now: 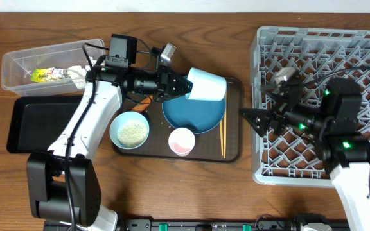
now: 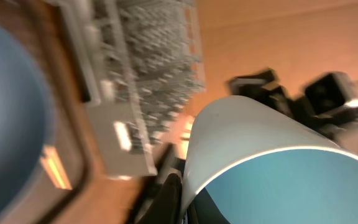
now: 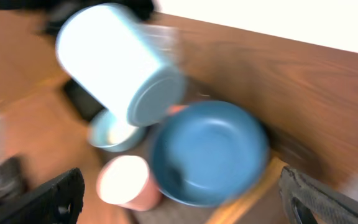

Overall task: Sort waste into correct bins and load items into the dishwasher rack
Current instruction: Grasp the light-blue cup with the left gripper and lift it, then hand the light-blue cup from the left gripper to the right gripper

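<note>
My left gripper should move about 9 cm toward my right gripper and about 2 cm up, and keep holding the light-blue cup until my right gripper's fingers grip the cup's base [image 1: 222, 88]. It's too early to let go, as there is still a gap between that base and those fingers.
My left gripper [image 1: 182, 86] is shut on the rim of the light-blue cup [image 1: 208, 85] and holds it on its side above the dark-blue dish [image 1: 194, 114]. The left wrist view shows the cup [image 2: 260, 162] clamped at my finger [image 2: 185, 199]. The pink cup [image 1: 181, 140], the pale-teal bowl with rice [image 1: 129, 130] and the chopsticks [image 1: 222, 138] lie on the brown tray. My right gripper [image 1: 257, 115] is open and empty at the left edge of the grey rack [image 1: 320, 38]. The right wrist view shows the cup [image 3: 117, 62], the dish [image 3: 207, 152] and the pink cup [image 3: 126, 180].
The clear tub [image 1: 18, 64] at the far left holds the yellow-green wrapper [image 1: 42, 75] and white paper [image 1: 76, 74]. The black tray [image 1: 37, 122] lies in front of it. The brown serving tray [image 1: 233, 153] sits between the bins and the rack.
</note>
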You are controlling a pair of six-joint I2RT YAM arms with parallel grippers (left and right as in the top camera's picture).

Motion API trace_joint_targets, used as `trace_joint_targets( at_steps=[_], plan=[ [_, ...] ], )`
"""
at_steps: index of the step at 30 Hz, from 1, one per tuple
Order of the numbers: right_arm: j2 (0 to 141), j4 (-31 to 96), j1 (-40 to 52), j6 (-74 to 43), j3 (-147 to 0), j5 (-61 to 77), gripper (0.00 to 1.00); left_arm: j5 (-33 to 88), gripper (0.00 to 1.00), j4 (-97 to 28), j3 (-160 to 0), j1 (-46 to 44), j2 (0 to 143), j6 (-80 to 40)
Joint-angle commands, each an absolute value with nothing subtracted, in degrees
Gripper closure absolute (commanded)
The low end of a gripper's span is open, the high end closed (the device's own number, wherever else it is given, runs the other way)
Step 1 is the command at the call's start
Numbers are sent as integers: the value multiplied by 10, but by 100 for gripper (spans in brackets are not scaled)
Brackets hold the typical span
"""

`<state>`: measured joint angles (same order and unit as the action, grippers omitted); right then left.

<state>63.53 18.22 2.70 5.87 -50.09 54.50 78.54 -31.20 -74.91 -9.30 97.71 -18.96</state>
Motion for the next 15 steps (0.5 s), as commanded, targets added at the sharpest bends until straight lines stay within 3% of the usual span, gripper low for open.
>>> trace_joint_targets(
  at_steps=[1,6,15],
  plan=[
    [670,142,30,91,-512,761,1,894,94,-314,-750,-100,981,-214],
    [707,99,30,91,-512,820,1,894,94,-315,-750,-121,981,-214],
    [712,96,30,91,-512,796,1,890,94,-315,-750,-174,981,-214]
  ],
)
